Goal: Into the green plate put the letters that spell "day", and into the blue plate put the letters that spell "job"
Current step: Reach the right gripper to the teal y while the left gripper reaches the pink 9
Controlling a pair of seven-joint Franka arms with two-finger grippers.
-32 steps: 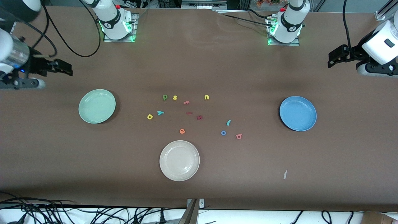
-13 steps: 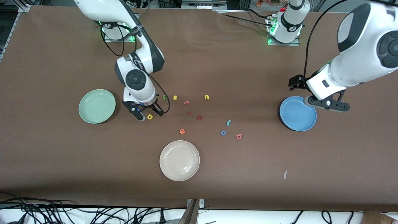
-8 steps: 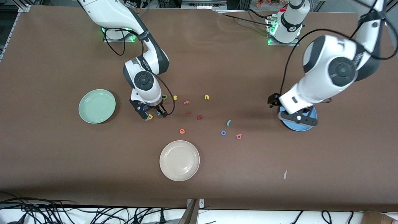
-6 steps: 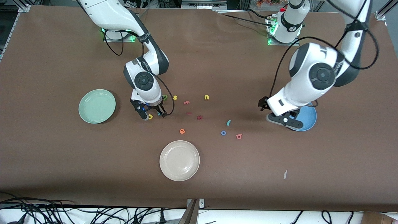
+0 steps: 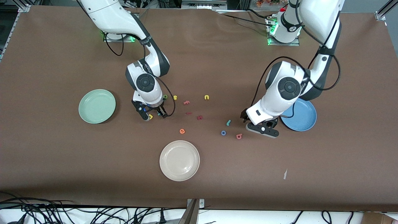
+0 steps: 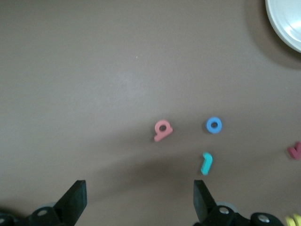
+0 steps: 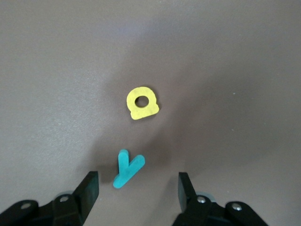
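Note:
My left gripper grabs the pink b by its round loop next, to carry it to the blue plate.
My right gripper is low over the table, open, with the teal y lying loose just ahead of its fingertips and touched by neither. The yellow a lies beside the y. The dark green d peeks out beside the right arm's wrist. My left gripper is open and holds nothing, over bare table between the blue plate and the teal j, blue o and pink b. The green plate holds nothing.
A cream plate sits nearest the front camera. Loose between the two groups lie a yellow s, a yellow u, an orange e and dark red letters. The left arm's hand covers part of the blue plate.
The left arm has swung down toward the j, o and b. The right gripper has settled over the a and y and narrowed slightly.

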